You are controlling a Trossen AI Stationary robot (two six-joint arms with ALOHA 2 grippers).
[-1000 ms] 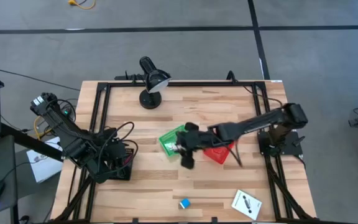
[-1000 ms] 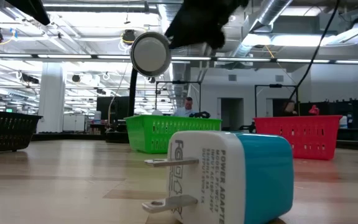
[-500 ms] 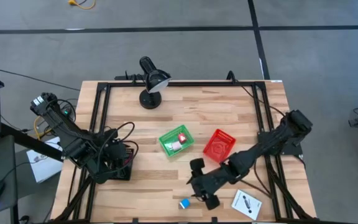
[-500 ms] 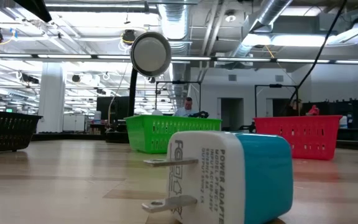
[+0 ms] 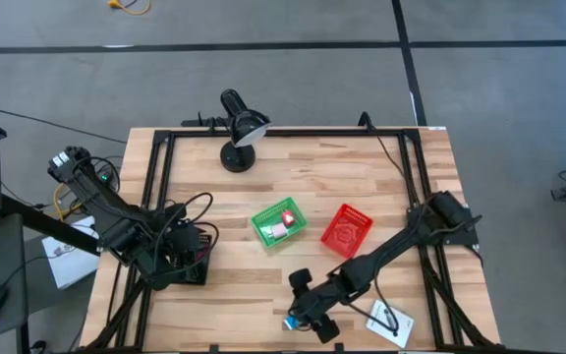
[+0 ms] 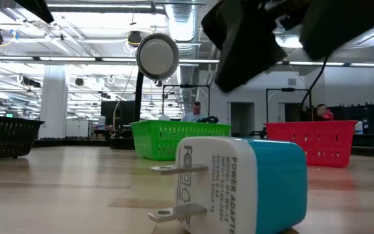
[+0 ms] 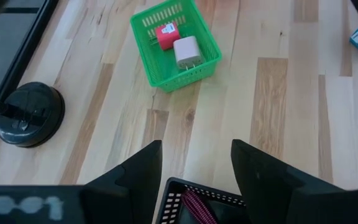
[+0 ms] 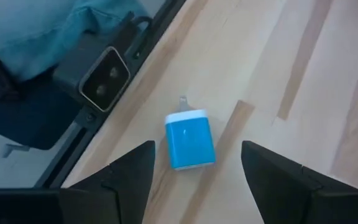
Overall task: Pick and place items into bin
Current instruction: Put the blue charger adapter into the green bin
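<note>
My right fingers are above the blue adapter (image 5: 291, 322), around empty air: lower before closing.
The blue cube (image 8: 190, 140) is a blue-and-white power adapter. It lies on its side near the table's near edge (image 5: 290, 323) and fills the low view (image 6: 239, 185). My right gripper (image 8: 197, 149) hangs open just above it (image 5: 308, 310), a finger on either side, touching nothing. The green bin (image 5: 278, 223) holds the red-pink block (image 7: 166, 35) and the pale pink cube (image 7: 187, 51). The white card with a black mark (image 5: 389, 322) lies flat at the near right. My left gripper (image 7: 196, 149) waits open over a black bin (image 5: 180, 261) that holds the maroon cord (image 7: 194, 205). No black-and-red tool shows.
A red bin (image 5: 347, 229) stands right of the green one. A round-headed lamp (image 5: 236, 133) stands at the far edge. A black frame rail (image 8: 104, 81) runs along the near edge close to the blue cube. Bare wood lies between the bins and the near edge.
My right gripper has swung from over the green bin toward the table's near edge. It then moved a little left and down over the blue cube. It has come into the low view from above. The green bin now shows uncovered.
</note>
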